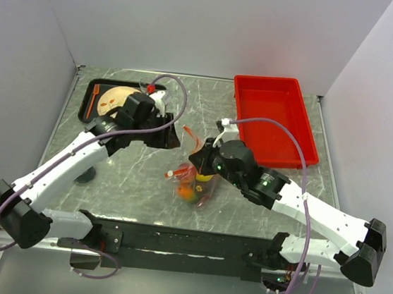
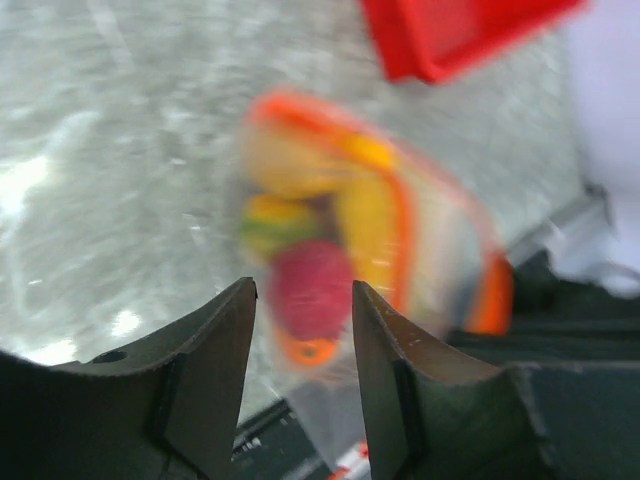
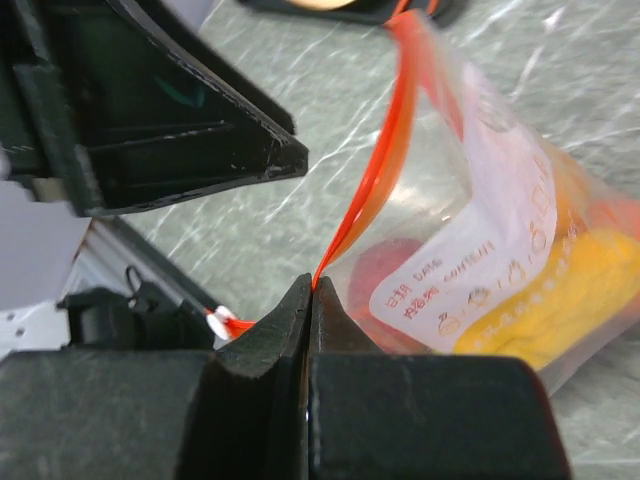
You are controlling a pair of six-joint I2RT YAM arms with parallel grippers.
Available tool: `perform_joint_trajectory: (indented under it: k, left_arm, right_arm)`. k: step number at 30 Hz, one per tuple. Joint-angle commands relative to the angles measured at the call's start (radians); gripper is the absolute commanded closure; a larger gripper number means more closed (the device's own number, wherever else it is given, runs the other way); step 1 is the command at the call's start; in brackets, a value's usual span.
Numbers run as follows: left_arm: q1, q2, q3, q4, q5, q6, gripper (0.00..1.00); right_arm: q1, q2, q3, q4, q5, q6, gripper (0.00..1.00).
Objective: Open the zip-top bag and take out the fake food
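Note:
My left gripper is to grab the zip-top bag (image 1: 196,184) next by its orange-red zipper strip (image 1: 195,140), opposite my right gripper. Then the bag can be opened and the fake food removed.
The zip-top bag (image 1: 196,184) hangs just above the table's middle, its fake food (image 1: 188,191) bunched in the bottom. My right gripper (image 3: 312,285) is shut on the orange-red zipper strip (image 3: 375,170), which runs up and away from the jaws. Through the clear plastic (image 3: 480,240) I see a red fruit (image 3: 385,262) and yellow fruit (image 3: 570,300). My left gripper (image 2: 303,290) is open and holds nothing. The blurred bag (image 2: 340,230) with a pink-red fruit (image 2: 310,285) lies beyond its fingertips. In the top view the left gripper (image 1: 172,139) is up and left of the bag.
A rigid red bin (image 1: 274,120) stands at the back right. A black tray (image 1: 88,103) with a beige plate (image 1: 114,99) and orange cutlery sits at the back left, partly under the left arm. A black rail (image 1: 186,241) runs along the near edge.

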Motion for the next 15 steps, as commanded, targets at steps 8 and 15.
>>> perform_joint_trajectory:
  k: [8, 15]
  left_arm:
    - [0.0, -0.103, -0.179, -0.067, 0.323, 0.056, 0.38]
    - [-0.003, -0.18, -0.282, 0.033, 0.339, -0.069, 0.23]
  right_arm:
    - [0.097, 0.025, 0.039, 0.122, 0.03, 0.025, 1.0]
    - [0.134, 0.077, 0.051, 0.13, 0.091, 0.055, 1.0]
